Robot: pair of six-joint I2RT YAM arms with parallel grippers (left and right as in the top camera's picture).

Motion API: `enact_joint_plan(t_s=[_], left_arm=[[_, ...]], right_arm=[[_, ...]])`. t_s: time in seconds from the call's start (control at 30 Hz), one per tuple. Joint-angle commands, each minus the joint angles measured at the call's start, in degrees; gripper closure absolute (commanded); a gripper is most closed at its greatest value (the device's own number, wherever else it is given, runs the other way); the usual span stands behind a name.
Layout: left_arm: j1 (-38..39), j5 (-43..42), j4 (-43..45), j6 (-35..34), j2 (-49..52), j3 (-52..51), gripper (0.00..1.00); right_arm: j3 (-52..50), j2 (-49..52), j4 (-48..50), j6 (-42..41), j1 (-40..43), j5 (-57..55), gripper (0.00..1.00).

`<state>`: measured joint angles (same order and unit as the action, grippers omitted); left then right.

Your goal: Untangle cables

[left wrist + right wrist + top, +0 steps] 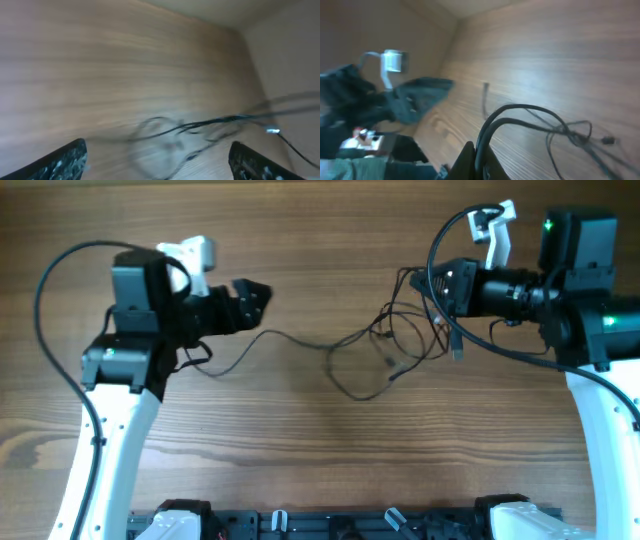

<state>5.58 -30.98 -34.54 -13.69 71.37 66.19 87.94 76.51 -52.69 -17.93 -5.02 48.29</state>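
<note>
My left gripper is to grab the cables by parts outside the tangle's crossed middle (347,342) (169,131), so the tangle stays open for my right gripper to untangle.
The cables (385,340) are thin black wires in a loose tangle at the table's middle right, with one long strand running left to beneath the left arm. A small plug end (458,352) hangs below the right gripper. My right gripper (438,288) is shut on looped strands at the tangle's right side. The right wrist view shows its fingers (482,162) pinching two strands, with the rest of the cables (570,132) trailing off. My left gripper (254,300) is open and empty, left of the tangle. In the left wrist view the jaws (160,157) are wide apart, with blurred cables (200,127) ahead.
The wooden table (300,440) carries nothing else. Thicker black cables run along each robot arm, one on the left (45,290) and one on the right (520,352). The left arm shows in the right wrist view (415,100). Arm bases sit at the front edge.
</note>
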Motion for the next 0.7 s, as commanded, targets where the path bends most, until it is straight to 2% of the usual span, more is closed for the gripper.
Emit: enact_joint_plan(t_s=[0.0, 0.03, 0.1, 0.17, 0.23, 0.3, 0.43, 0.53, 0.57, 0.6, 0.67], left_arm=[[4.37, -10.08, 3.69, 4.09, 2.27, 0.96, 0.08], [5.55, -10.16, 4.87, 4.07, 3.21, 0.96, 0.09], [10.16, -10.16, 9.73, 3.80, 6.95, 0.96, 0.16], [13.33, -10.10, 13.05, 3.61, 9.09, 0.96, 0.19], [17.29, -7.19, 17.81, 0.44, 12.41, 0.96, 0.23], [19.37, -4.31, 20.17, -3.08, 15.45, 0.96, 0.26], [21.53, -3.87, 22.95, -3.80, 20.15, 0.96, 0.31], [22.69, -2.34, 25.99, -6.84, 22.82, 0.96, 0.36], [22.91, 0.28, 26.45, -7.91, 23.30, 0.96, 0.44], [22.91, 4.83, 26.16, -9.53, 23.58, 0.96, 0.67], [22.73, 15.82, 24.57, -12.28, 23.43, 0.96, 0.93]], right_arm=[[6.19, -0.57, -0.20, -1.29, -0.28, 7.89, 0.96], [7.23, -0.59, -0.70, -1.38, -0.28, 8.52, 0.96], [8.28, -1.42, -0.92, -1.84, -0.28, 10.34, 0.96], [8.28, -1.42, -1.42, -1.95, -0.28, 10.34, 0.96], [8.26, -1.40, -2.19, -2.01, -0.28, 10.36, 0.96], [8.26, -1.40, -2.43, -1.97, -0.28, 11.28, 0.95], [8.26, -1.42, -2.49, -1.70, -0.28, 11.63, 0.96], [8.26, -1.40, -2.75, -1.62, -0.28, 11.61, 0.96], [8.26, -1.40, -2.89, -1.53, -0.28, 11.52, 0.96], [8.26, -1.40, -3.19, -1.57, -0.28, 10.78, 0.95], [8.26, -1.40, -5.57, -1.92, -0.28, 4.52, 0.95]])
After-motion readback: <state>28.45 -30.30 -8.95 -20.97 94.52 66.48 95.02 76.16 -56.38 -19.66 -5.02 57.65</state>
